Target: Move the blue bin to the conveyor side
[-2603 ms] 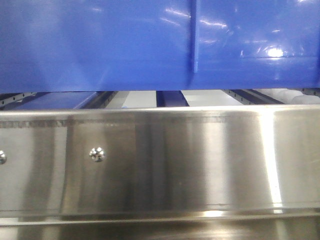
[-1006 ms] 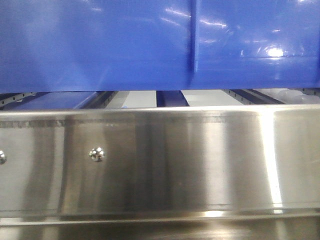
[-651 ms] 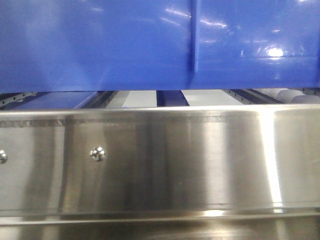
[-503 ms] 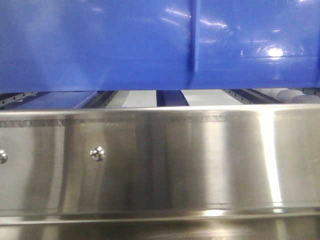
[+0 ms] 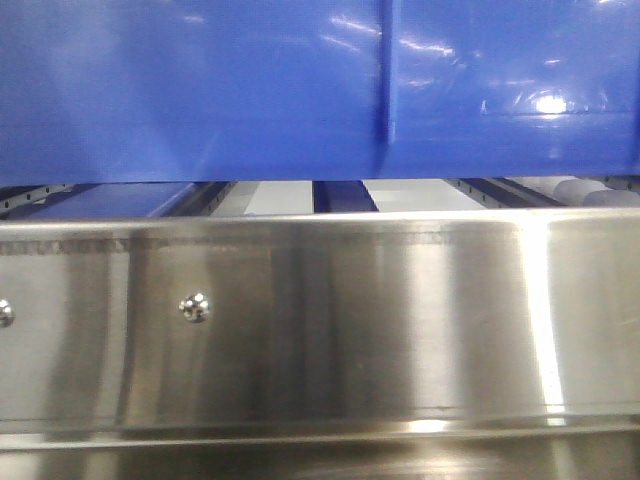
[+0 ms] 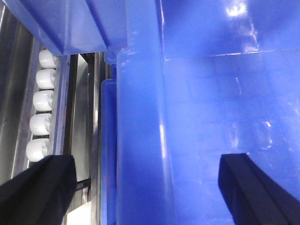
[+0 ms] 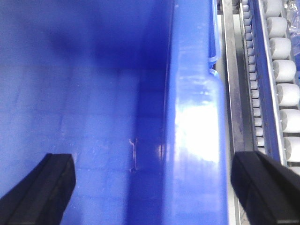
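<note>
I should grab the blue bin (image 6: 211, 93) by its side rim (image 6: 143, 154) with my left gripper next, to move it to the conveyor side.
The blue bin (image 5: 200, 90) fills the top of the front view, its lower edge just above a steel rack. In the left wrist view my left gripper (image 6: 145, 164) is open and straddles the bin's (image 6: 211, 93) left wall rim, with one dark finger (image 6: 42, 187) outside over the rack and the other (image 6: 248, 183) inside the bin. In the right wrist view my right gripper (image 7: 154, 164) is open and straddles the bin's (image 7: 70, 70) right wall rim, with one finger (image 7: 47, 183) inside and one (image 7: 267, 183) outside. The conveyor is out of view.
A stainless-steel rack panel (image 5: 330, 320) with a bolt (image 5: 194, 308) spans the lower front view. Rows of white rollers run along the rack beside the bin on the left (image 6: 42, 103) and on the right (image 7: 286, 70).
Almost nothing has changed: the bin's lower edge sits at the same height, and the white rollers at the right show as much as before.
</note>
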Motion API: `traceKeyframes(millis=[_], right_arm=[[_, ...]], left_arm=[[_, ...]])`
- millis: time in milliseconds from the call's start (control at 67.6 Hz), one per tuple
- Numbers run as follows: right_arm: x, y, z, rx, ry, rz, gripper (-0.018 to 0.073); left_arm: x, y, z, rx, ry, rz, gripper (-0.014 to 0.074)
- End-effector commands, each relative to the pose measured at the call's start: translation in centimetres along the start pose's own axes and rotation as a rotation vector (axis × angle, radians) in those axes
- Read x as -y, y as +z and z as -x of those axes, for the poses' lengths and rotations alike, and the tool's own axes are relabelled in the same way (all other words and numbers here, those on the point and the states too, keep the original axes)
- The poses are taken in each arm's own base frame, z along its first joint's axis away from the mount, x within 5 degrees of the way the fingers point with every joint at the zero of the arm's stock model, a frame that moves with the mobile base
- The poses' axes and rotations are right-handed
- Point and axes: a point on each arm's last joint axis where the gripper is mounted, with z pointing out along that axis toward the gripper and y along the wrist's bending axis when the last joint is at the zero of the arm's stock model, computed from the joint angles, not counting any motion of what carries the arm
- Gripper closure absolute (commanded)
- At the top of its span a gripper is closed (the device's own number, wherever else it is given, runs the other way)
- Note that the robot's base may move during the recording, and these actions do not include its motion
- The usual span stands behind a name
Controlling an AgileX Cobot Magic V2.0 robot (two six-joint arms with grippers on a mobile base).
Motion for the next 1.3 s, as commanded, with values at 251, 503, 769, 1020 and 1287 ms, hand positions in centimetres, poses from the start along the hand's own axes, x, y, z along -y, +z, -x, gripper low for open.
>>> traceKeyframes(millis=[251,503,769,1020,1287], right_arm=[[0.1,-0.4,0.2,0.027,-0.012,-0.011,0.0684],[0.5,-1.0,0.3,0.054,-0.04,-0.053,0.0631],[1.4,-4.9,-0.2,0.151,-0.047,-0.075,0.0631],[2.1,-9.3,-1.3,0.257,-0.069,-0.078,0.0631],[2.9,-14.2,-3.0,0.369,-0.095,-0.059,0.0631]], left_arm=[[-0.4,-0.1,0.0,0.008,0.012,0.036,0.0648],[-0.5,-0.1,0.0,0.008,0.016,0.045,0.0602],[-0.6,-3.1,-0.7,0.083,0.003,0.035,0.0602],[-0.4,-9.1,-2.7,0.238,-0.029,-0.024,0.0602],[-0.8,-14.9,-5.4,0.421,-0.04,-0.015,0.0602]])
